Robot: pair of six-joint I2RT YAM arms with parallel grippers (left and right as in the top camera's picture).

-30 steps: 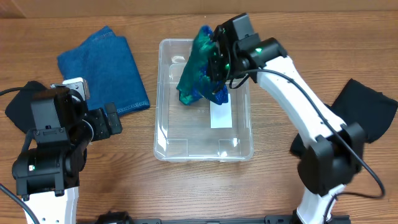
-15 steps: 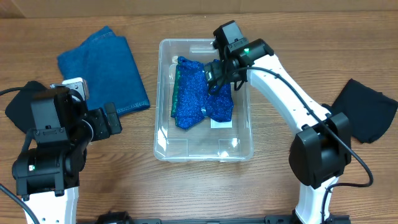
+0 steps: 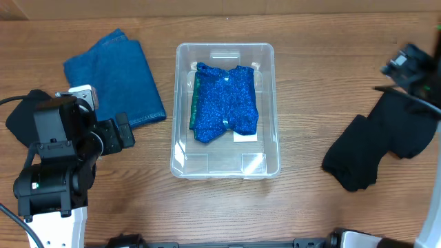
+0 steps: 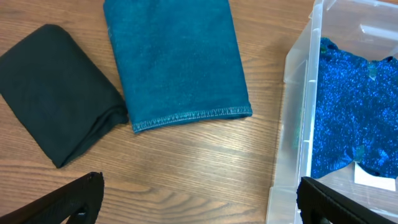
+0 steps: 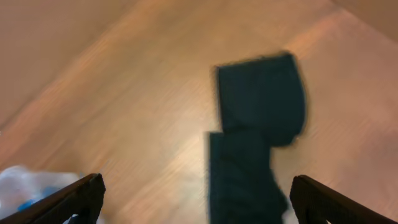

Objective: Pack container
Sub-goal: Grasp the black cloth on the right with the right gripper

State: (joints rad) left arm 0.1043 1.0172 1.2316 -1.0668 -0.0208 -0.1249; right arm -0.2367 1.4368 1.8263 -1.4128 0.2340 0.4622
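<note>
The robot's right gripper should grab the black cloth nearer the container (image 3: 225, 47) by the cloth's side edge that faces away from the container, to lay the cloth flat inside for packing.
The clear container (image 3: 225, 47) stands at the table's centre, its near wall (image 4: 297, 118) showing in the left wrist view. A glittery blue cloth (image 3: 226, 103) lies spread inside it, covering most of the white label (image 3: 246, 136). My right gripper (image 3: 408, 66) is far out at the right edge, blurred, and open above a black cloth (image 3: 375, 148). The right wrist view has the same black cloth (image 5: 255, 124) below the wide jaws of the right gripper (image 5: 196, 193). My left gripper (image 3: 129, 132) is open and empty left of the container, over bare wood (image 4: 199, 205).
A folded blue denim cloth (image 3: 117, 79) lies at the back left, its hem (image 4: 186, 115) towards my left gripper. A second black cloth (image 4: 56, 99) lies left of it, partly under the left arm (image 3: 21, 114).
My right gripper opened and let the blue cloth drop flat into the container. The right arm then swung away to the far right. The left arm has not moved.
</note>
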